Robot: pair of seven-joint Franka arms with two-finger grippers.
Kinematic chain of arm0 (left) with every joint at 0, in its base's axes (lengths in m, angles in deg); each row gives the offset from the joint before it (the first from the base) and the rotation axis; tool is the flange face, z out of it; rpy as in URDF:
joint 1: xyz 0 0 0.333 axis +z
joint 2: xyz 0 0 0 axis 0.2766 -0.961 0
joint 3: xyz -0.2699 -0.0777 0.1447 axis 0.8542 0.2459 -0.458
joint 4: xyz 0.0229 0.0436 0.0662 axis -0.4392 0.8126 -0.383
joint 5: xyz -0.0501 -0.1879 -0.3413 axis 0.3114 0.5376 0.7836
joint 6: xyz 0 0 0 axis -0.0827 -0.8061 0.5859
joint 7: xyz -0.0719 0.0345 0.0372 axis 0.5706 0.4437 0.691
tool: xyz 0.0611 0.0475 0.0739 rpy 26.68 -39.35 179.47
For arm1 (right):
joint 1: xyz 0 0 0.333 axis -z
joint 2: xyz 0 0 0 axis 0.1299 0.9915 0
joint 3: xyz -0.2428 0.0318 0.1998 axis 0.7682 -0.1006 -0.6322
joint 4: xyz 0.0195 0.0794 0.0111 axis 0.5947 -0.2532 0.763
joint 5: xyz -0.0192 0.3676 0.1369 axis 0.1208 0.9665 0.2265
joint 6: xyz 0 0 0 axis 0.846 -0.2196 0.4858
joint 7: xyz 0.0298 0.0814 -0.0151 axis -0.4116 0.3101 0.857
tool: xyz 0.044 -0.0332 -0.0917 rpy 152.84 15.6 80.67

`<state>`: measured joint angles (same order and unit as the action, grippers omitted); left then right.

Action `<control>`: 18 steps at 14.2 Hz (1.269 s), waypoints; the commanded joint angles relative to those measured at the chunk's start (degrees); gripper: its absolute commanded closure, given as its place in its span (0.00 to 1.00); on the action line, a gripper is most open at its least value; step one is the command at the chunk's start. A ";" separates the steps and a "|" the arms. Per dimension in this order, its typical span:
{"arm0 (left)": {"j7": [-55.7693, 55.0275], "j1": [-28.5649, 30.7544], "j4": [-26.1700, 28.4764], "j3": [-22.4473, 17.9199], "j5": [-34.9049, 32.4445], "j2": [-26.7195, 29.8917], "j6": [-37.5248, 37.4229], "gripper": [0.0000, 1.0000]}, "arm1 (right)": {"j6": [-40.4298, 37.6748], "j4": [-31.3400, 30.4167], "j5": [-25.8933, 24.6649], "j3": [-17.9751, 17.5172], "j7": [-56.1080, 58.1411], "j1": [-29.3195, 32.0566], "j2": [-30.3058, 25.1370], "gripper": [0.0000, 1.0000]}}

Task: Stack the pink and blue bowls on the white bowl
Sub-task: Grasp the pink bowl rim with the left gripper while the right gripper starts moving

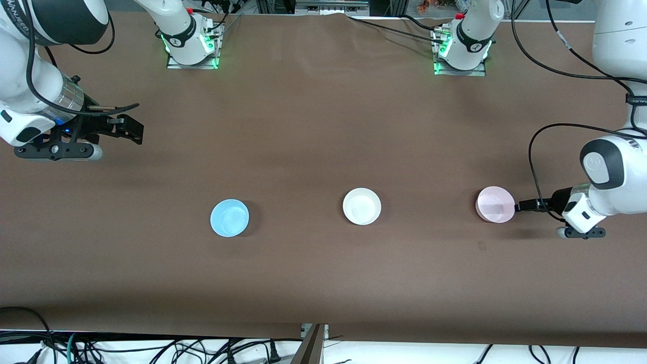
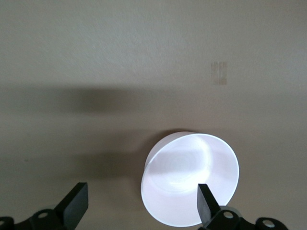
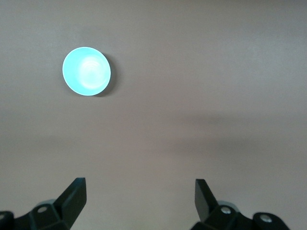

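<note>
My left gripper moves down first from here, since its fingers are above the pink bowl's rim, short of its inside, and closing now would miss the bowl.
Three bowls stand in a row on the brown table. The blue bowl (image 1: 229, 218) is toward the right arm's end, the white bowl (image 1: 362, 206) is in the middle, and the pink bowl (image 1: 495, 204) is toward the left arm's end. My left gripper (image 1: 521, 205) is open and low at the pink bowl's rim. In the left wrist view the pink bowl (image 2: 189, 179) looks washed out; one finger (image 2: 205, 203) is over its inside and the other finger (image 2: 76, 203) is outside it. My right gripper (image 1: 126, 130) is open and empty, held high over the table's right-arm end. Its wrist view shows the blue bowl (image 3: 86, 72).
The two arm bases (image 1: 192, 43) (image 1: 462, 48) stand along the table's edge farthest from the front camera, with cables beside them. A small mark (image 1: 482, 246) lies on the table a little nearer to the front camera than the pink bowl.
</note>
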<state>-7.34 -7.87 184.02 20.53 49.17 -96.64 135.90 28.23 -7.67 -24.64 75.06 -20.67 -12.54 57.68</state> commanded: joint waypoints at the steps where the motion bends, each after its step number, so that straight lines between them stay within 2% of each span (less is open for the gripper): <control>1: 1.76 -0.46 2.68 -0.20 3.30 0.59 0.71 0.00 | 0.15 -0.20 -0.09 -0.69 -0.08 0.86 -0.74 0.00; 3: 2.37 -0.46 3.83 -0.20 3.39 0.76 0.88 0.00 | 0.07 -0.20 -0.09 -0.69 0.01 0.86 -0.74 0.00; 6: 7.72 -0.46 6.73 -0.20 3.48 0.67 4.47 0.10 | 0.07 -0.20 -0.09 -0.69 -0.08 0.86 -0.74 0.00; 7: 7.99 -0.46 7.26 -0.20 3.48 0.67 5.18 0.20 | 0.07 -0.20 -0.09 -0.78 0.01 0.86 -0.74 0.00; 9: 8.08 -0.89 7.35 -0.20 3.48 0.67 5.45 0.52 | 0.07 0.06 -0.09 -0.78 0.01 0.86 -0.66 0.00; 10: 8.08 -0.90 7.35 -0.20 3.39 0.67 5.45 0.62 | 0.07 0.15 -0.17 -0.78 0.01 0.86 -0.74 0.00; 13: 9.14 -0.98 7.53 -0.20 3.48 0.67 5.19 1.00 | 0.07 0.41 -0.17 -0.78 0.01 0.86 -0.74 0.00; 18: 8.88 -1.33 6.48 0.07 5.68 1.20 3.18 1.00 | -0.20 0.50 -0.18 -1.04 -0.52 0.86 -0.66 0.00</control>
<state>-0.05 -8.51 190.29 20.79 52.80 -96.87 140.38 28.29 -7.33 -24.64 74.99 -20.67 -12.52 57.63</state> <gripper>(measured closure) 0.974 0.000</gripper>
